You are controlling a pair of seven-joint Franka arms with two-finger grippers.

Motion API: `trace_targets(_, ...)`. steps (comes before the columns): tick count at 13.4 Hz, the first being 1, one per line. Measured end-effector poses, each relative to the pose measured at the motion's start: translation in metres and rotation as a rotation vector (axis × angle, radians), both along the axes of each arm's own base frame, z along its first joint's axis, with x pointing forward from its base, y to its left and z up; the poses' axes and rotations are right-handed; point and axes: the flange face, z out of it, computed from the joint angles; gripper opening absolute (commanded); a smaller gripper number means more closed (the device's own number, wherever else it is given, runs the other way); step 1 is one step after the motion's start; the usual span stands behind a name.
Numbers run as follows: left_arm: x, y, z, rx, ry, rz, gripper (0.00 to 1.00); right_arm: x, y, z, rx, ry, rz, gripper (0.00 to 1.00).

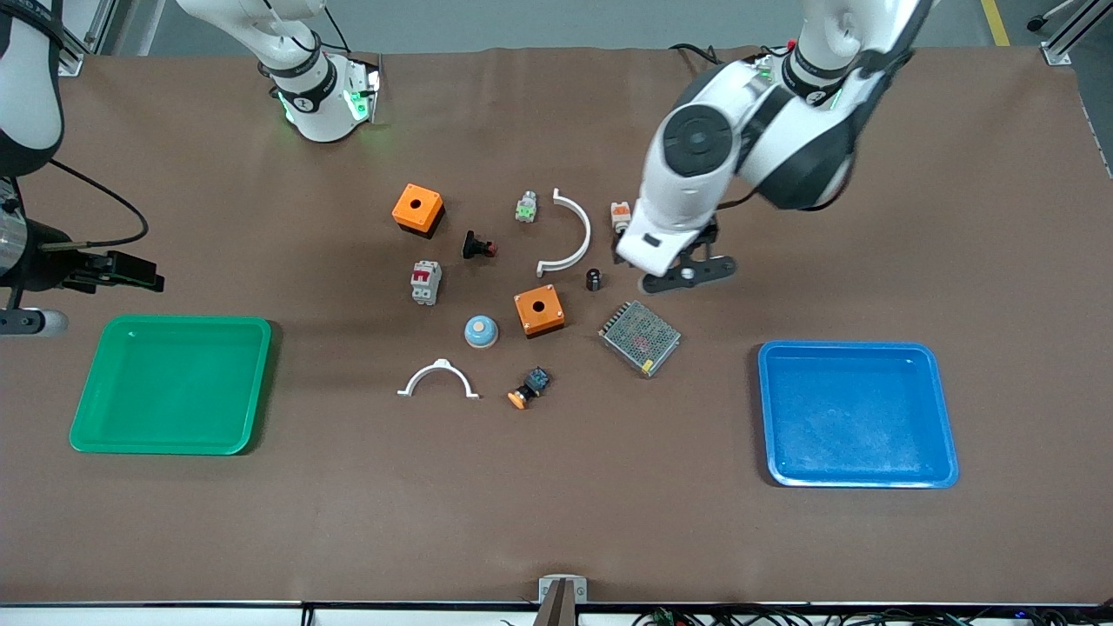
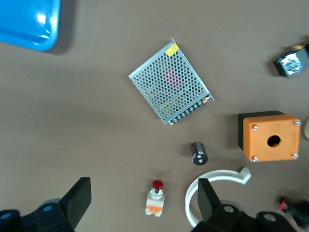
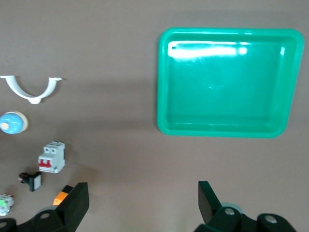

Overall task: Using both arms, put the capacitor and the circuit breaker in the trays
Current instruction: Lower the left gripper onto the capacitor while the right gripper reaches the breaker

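Note:
I need to grab the tiny black capacitor's round side (image 1: 594,280) with my left gripper next, so I can put the capacitor in the blue tray.
The capacitor (image 1: 594,279), a tiny black cylinder, stands on the table between a white arc and an orange box; it also shows in the left wrist view (image 2: 199,152). The circuit breaker (image 1: 425,283), a light-grey block with red levers, lies toward the right arm's end of the cluster and shows in the right wrist view (image 3: 51,157). My left gripper (image 1: 683,265) is open and empty in the air (image 2: 143,203), over a white-orange switch (image 2: 155,198) beside the capacitor. My right gripper (image 1: 130,271) is open and empty (image 3: 142,203), over bare table by the green tray (image 1: 169,321).
A blue tray (image 1: 848,346) lies toward the left arm's end. Among the parts are two orange boxes (image 1: 418,209) (image 1: 539,311), a mesh-covered unit (image 1: 639,337), two white arcs (image 1: 565,233) (image 1: 438,378), a black push button (image 1: 478,247) and a blue dome (image 1: 481,330).

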Motion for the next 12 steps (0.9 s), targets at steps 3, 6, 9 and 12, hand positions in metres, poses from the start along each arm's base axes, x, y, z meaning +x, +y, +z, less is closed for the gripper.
trace_targets(3,-0.017,-0.039,-0.066,-0.01,-0.002,0.085,0.87,-0.002,0.023,-0.016,0.056,0.014,-0.008,1.0)
trace_targets(6,-0.035,-0.051,-0.12,-0.063,-0.033,0.123,0.84,-0.016,0.061,-0.025,0.053,0.029,-0.066,1.0)
trace_targets(9,-0.055,-0.049,-0.149,-0.058,-0.058,0.129,0.74,-0.045,0.119,-0.048,0.045,-0.014,-0.109,1.0)
trace_targets(12,-0.059,-0.053,-0.16,-0.065,-0.087,0.112,0.69,-0.089,0.189,-0.096,0.024,-0.033,-0.123,1.0)
